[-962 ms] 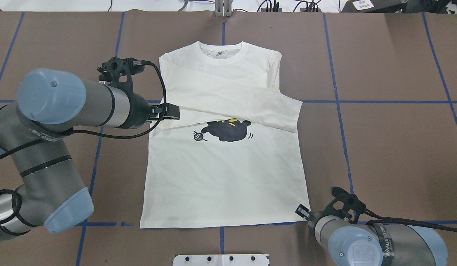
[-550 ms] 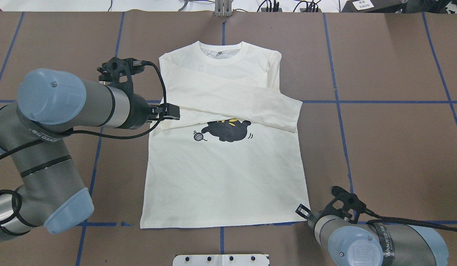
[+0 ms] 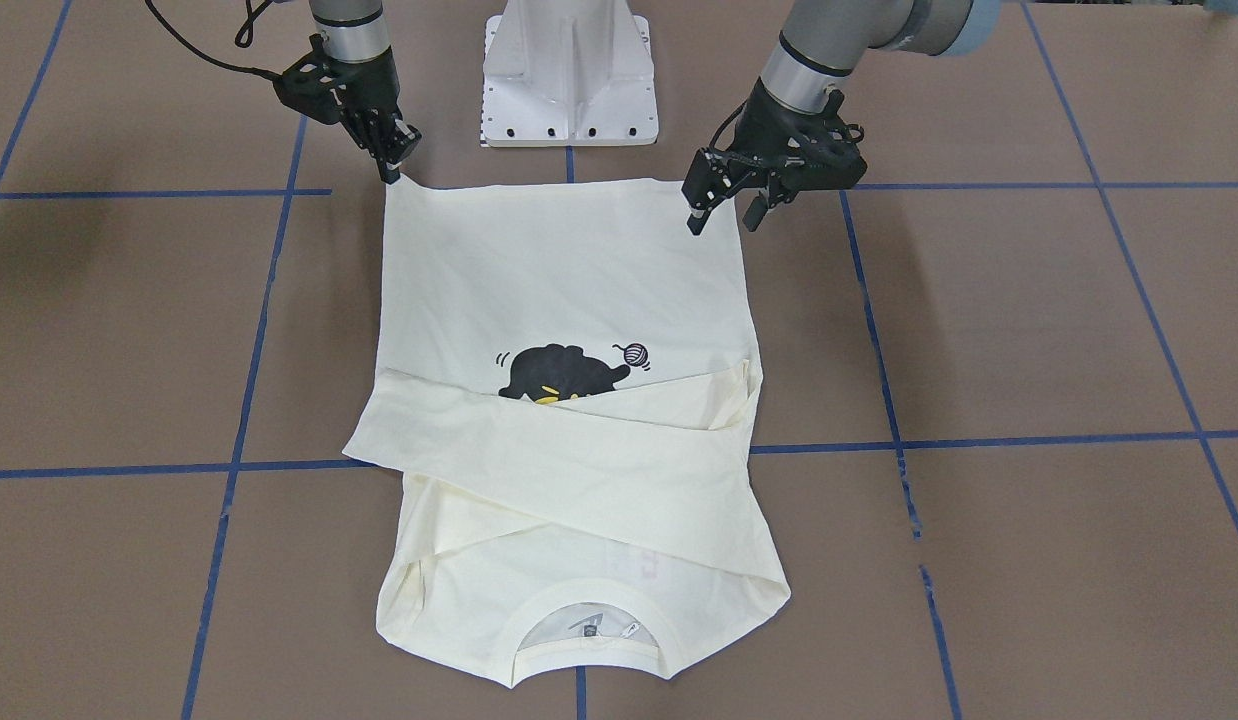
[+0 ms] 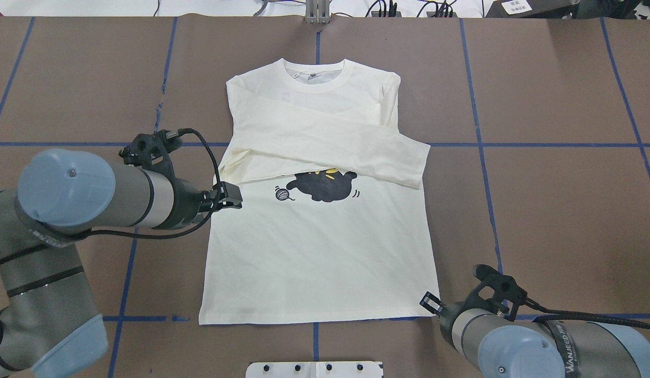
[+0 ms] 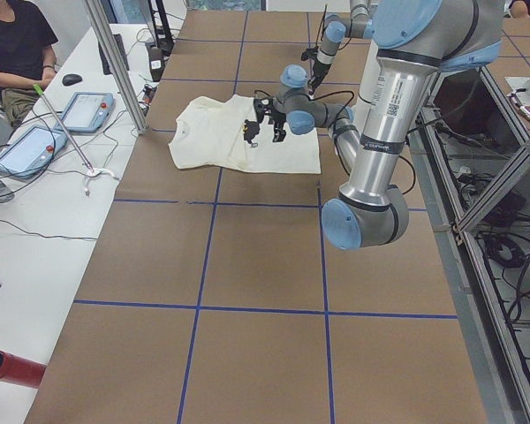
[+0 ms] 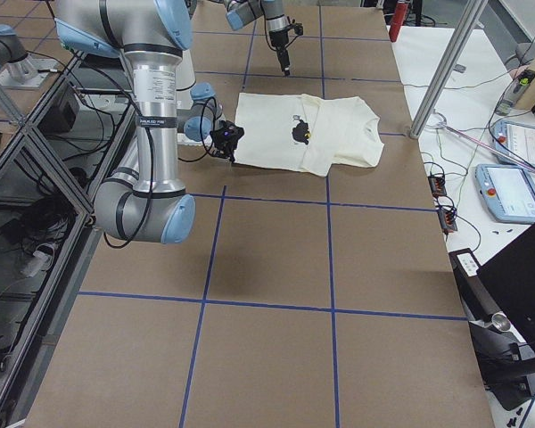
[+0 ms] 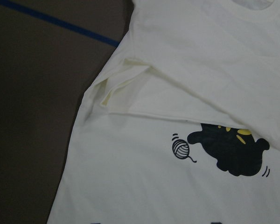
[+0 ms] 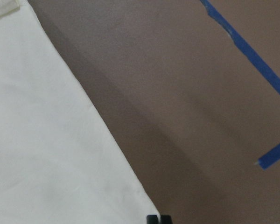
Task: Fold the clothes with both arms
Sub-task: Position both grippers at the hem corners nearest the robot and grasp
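The shirt lies flat and slack (image 3: 555, 276) across the table, so my left gripper will next grab the shirt by its free hem corner (image 3: 728, 204).
The cream long-sleeved shirt (image 4: 314, 252) lies flat, print side up, collar away from me. Both sleeves are folded across the chest, the top one (image 4: 330, 142) covering the upper part of the black cat print (image 4: 322, 186). The lettering is hidden. My left gripper (image 4: 233, 197) hovers open over the shirt's left edge below the sleeve fold, and it also shows open in the front view (image 3: 721, 212). My right gripper (image 3: 389, 172) is shut, its tips at the right hem corner (image 8: 158, 218). The hem corner is pinched in its fingertips.
The brown table (image 4: 556, 210) is marked with blue tape lines (image 4: 514, 144). The white pedestal base (image 3: 569, 70) stands just behind the hem. A metal post (image 4: 317, 10) stands at the far edge. An operators' table with tablets (image 5: 35, 150) lies beyond it.
My left gripper has left the sleeve fold and moved back toward the robot along the shirt's left edge. The sleeve stays folded. The right arm has risen a little and its gripper has closed.
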Action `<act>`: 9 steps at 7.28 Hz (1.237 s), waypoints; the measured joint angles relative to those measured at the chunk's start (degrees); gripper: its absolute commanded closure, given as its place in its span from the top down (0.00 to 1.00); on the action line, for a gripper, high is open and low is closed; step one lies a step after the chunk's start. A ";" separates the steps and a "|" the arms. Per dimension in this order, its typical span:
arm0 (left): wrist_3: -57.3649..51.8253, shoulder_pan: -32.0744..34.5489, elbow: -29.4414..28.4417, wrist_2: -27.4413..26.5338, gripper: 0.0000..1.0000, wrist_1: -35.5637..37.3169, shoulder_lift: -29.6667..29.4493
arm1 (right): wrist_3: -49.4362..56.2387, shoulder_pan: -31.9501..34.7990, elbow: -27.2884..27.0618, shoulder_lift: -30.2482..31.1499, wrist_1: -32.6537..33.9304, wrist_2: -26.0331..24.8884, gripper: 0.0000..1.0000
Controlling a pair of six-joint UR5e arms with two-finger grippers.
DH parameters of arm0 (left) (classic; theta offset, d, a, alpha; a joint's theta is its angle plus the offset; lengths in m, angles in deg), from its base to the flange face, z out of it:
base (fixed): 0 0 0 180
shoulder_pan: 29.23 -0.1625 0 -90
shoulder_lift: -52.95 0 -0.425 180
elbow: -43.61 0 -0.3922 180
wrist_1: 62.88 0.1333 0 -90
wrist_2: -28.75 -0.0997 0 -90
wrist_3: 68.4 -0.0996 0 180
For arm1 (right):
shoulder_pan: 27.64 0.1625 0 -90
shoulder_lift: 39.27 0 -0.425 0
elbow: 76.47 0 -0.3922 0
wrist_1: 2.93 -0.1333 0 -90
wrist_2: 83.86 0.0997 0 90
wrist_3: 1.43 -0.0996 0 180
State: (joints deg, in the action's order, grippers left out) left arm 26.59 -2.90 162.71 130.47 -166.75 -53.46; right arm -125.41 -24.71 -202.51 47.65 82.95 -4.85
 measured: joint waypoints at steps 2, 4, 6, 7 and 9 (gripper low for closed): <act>6.37 -8.15 1.85 -4.96 0.79 6.26 1.24 | -0.02 -1.67 -1.55 0.70 1.16 -0.11 0.00; 8.96 -13.20 1.98 -7.03 0.74 11.34 1.91 | -0.03 -2.39 -2.10 1.21 1.33 -0.17 0.00; 9.60 -15.09 0.93 -8.51 0.69 13.14 3.10 | -0.03 -2.47 -2.15 1.43 1.38 -0.17 0.00; 9.71 -15.69 0.00 -8.82 0.66 13.31 3.29 | -0.03 -2.49 -2.14 1.47 1.38 -0.17 0.00; 9.85 -16.42 -1.58 -8.76 0.48 13.34 3.32 | -0.03 -2.59 -2.11 1.49 1.37 -0.29 0.00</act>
State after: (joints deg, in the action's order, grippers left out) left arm 36.44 -19.32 161.13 121.71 -153.41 -50.14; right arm -125.45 -27.29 -204.62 49.14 84.32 -5.13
